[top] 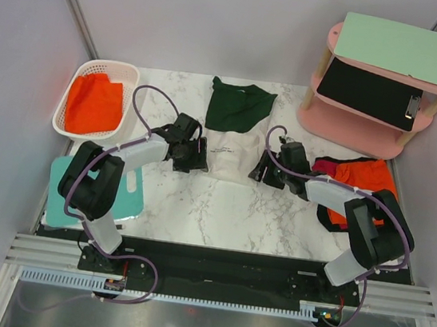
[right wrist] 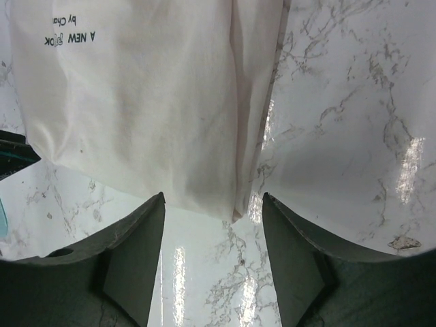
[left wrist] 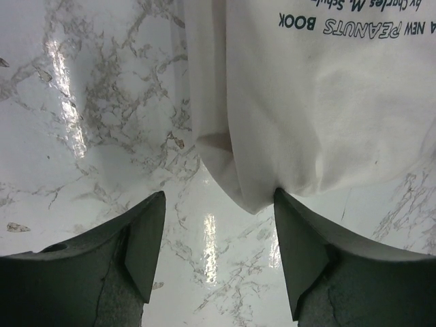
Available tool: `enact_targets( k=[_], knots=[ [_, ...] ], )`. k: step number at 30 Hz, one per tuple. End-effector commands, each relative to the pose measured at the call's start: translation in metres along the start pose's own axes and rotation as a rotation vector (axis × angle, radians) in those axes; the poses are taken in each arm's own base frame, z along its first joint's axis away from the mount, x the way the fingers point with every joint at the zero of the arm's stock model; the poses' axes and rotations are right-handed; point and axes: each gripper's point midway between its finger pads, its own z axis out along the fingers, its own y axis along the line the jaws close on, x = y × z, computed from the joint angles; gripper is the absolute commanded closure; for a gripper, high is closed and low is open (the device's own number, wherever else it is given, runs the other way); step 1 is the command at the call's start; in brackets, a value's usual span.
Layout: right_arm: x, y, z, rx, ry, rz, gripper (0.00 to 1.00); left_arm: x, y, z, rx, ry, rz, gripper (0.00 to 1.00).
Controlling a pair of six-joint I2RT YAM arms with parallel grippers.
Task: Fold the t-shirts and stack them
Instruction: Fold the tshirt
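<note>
My left gripper grabs the white t-shirt's near corner (top: 208,172) (left wrist: 254,197) next, to fold the white t-shirt's near edge over toward the t-shirt's far end.
The cream-white t-shirt (top: 232,154) lies folded narrow on the marble table, its dark lettering showing. The dark green t-shirt (top: 239,106) lies just behind it, touching its far end. My left gripper (top: 195,159) is open at the white shirt's near left corner; in the left wrist view the shirt's corner (left wrist: 252,194) is between the open fingertips. My right gripper (top: 261,171) is open at the near right corner; the shirt's folded edge (right wrist: 235,204) lies just ahead of the gripper (right wrist: 212,204).
A white basket (top: 73,96) holding orange cloth stands at the back left. A teal mat (top: 130,192) lies at the near left. A red-orange and black garment (top: 361,178) lies at the right. A pink three-tier shelf (top: 344,124) with clipboards stands at the back right.
</note>
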Motion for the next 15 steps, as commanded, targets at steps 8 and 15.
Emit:
enact_targets(
  k=[8,15],
  knots=[
    [0.020,0.007,0.012,-0.071,0.065,0.089,0.36,-0.008,-0.008,0.010,0.036,-0.026,-0.014,0.40],
    [0.035,0.003,0.022,-0.093,0.092,0.128,0.66,-0.003,-0.008,0.021,0.040,-0.002,-0.026,0.68]
  ],
)
